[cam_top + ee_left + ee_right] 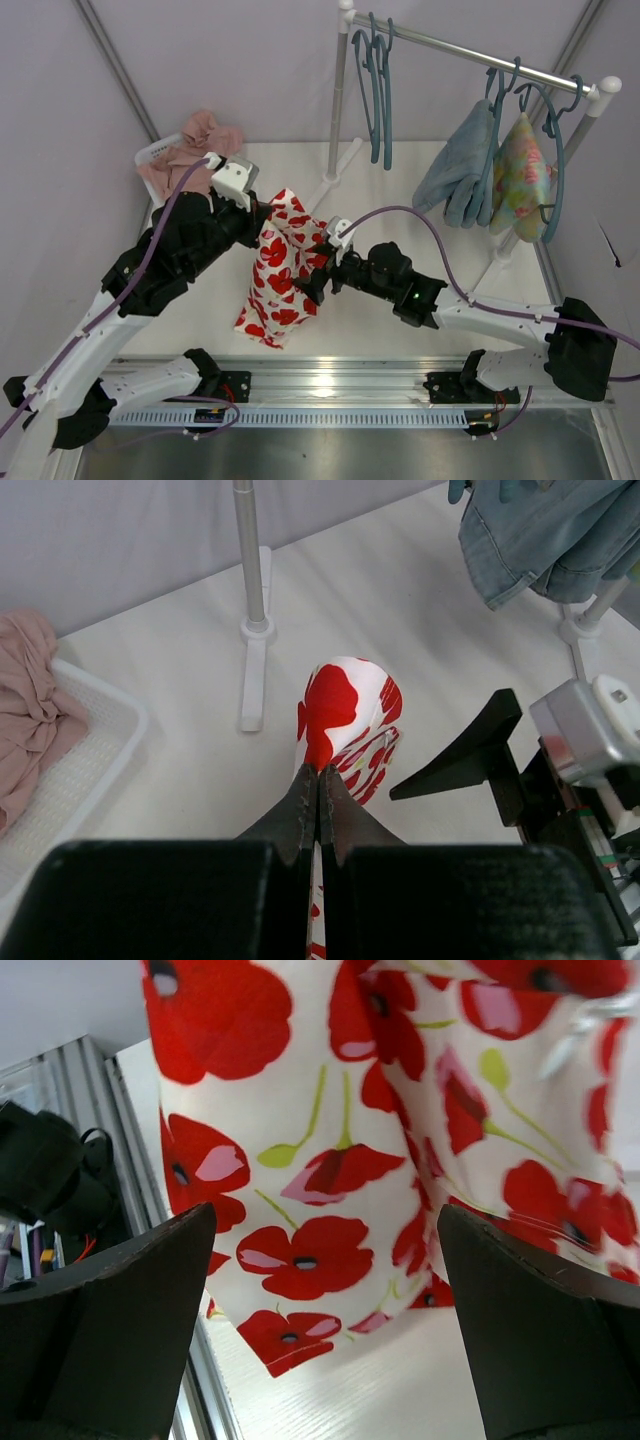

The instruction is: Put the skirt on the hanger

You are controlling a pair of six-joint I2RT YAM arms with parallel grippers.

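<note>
I need to spread the skirt for the hanger, so my right gripper should next grab the skirt's free hanging side, away from my left gripper.
The skirt, white with red flowers, hangs lifted above the table from my left gripper, which is shut on its upper edge. In the left wrist view the jaws press together with a fold of the skirt sticking out beyond the tips. My right gripper is open right beside the hanging cloth; in its own view the skirt fills the space ahead of the spread fingers, with nothing between them. An empty teal hanger hangs on the rail at the back, far from both grippers.
A white basket holding a pink cloth sits at the back left. The rack's post and foot stand behind the skirt. A blue garment and a green floral garment hang at the right.
</note>
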